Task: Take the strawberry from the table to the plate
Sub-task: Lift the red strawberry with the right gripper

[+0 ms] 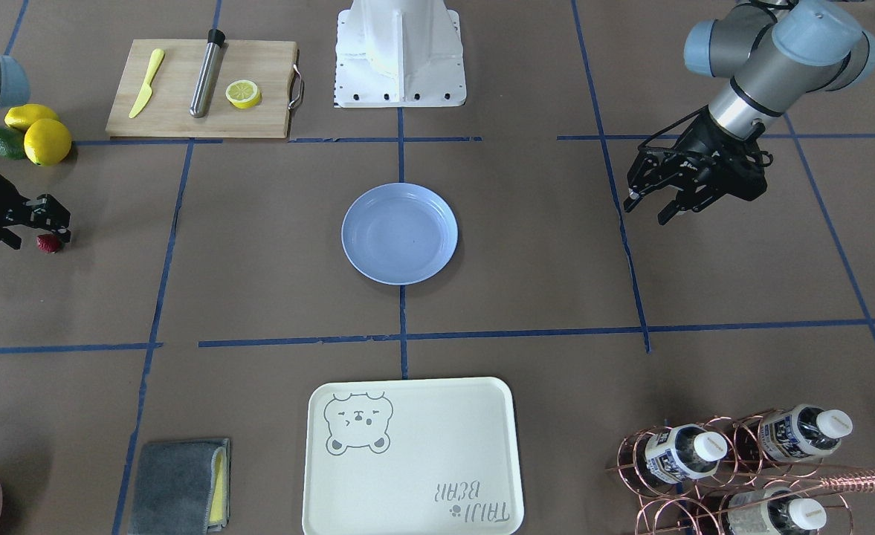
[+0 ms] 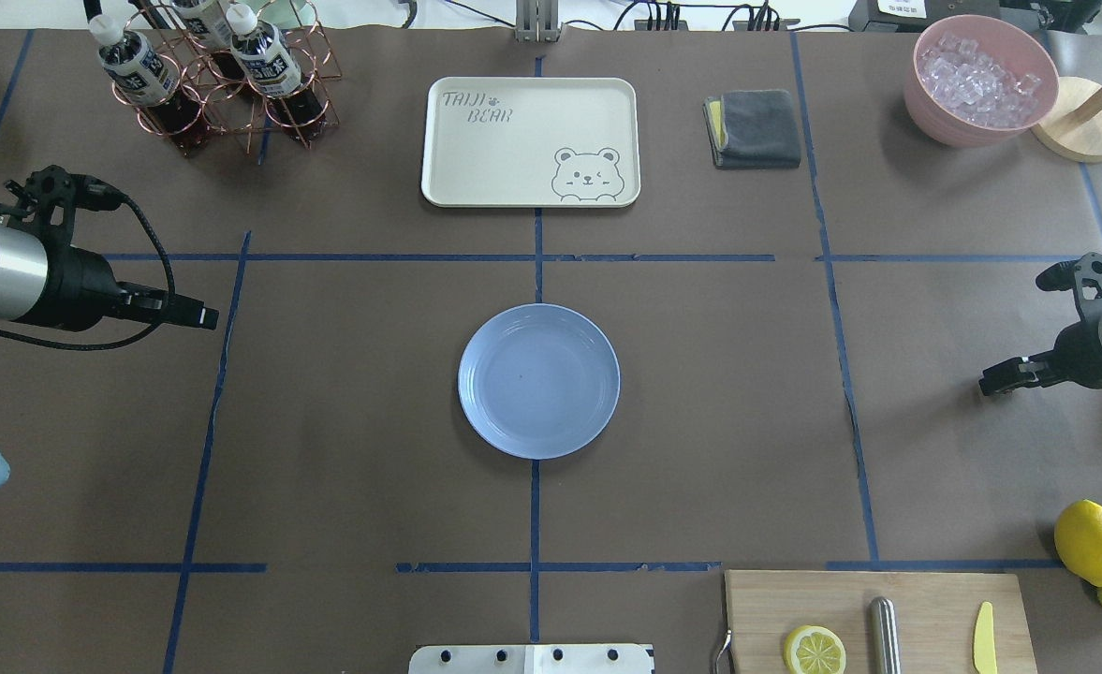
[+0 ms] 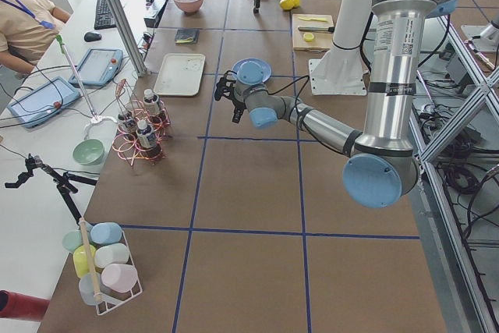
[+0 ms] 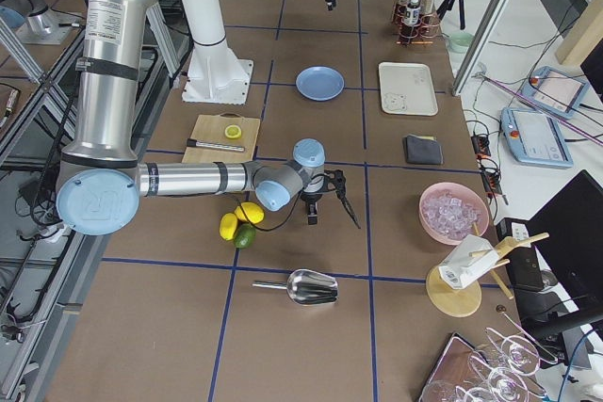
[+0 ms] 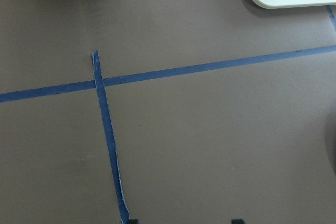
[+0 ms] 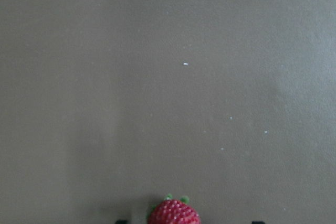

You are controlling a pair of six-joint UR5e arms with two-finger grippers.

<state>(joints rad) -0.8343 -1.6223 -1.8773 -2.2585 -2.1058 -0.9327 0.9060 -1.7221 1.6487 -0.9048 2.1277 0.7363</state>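
My right gripper is going to move the red strawberry onto the plate [image 1: 400, 232], so it should first grip the strawberry by its plump round body [image 1: 50, 244].
The strawberry [image 1: 49, 243] is a small dark red berry lying on the brown-paper table [image 1: 273, 282], at the far left of the front-facing view. My right gripper [image 1: 56, 225] hangs low over it and is open. In the right wrist view the strawberry [image 6: 174, 214] sits at the bottom edge, midway between the two spread fingertips, and neither touches it. The overhead view hides the berry under the right gripper [image 2: 992, 384]. The light blue plate [image 1: 400, 232] [image 2: 539, 381] lies bare at the table's centre. My left gripper [image 1: 651, 206] hovers open and holds nothing, well off to the plate's side.
Two lemons [image 1: 46, 140] and a green avocado [image 1: 2, 141] lie close behind the right gripper. A cutting board [image 1: 203, 88] carries a lemon half, a yellow knife and a steel rod. The cream bear tray [image 1: 411, 455], a grey cloth [image 1: 179, 487] and a bottle rack [image 1: 734, 464] line the far side.
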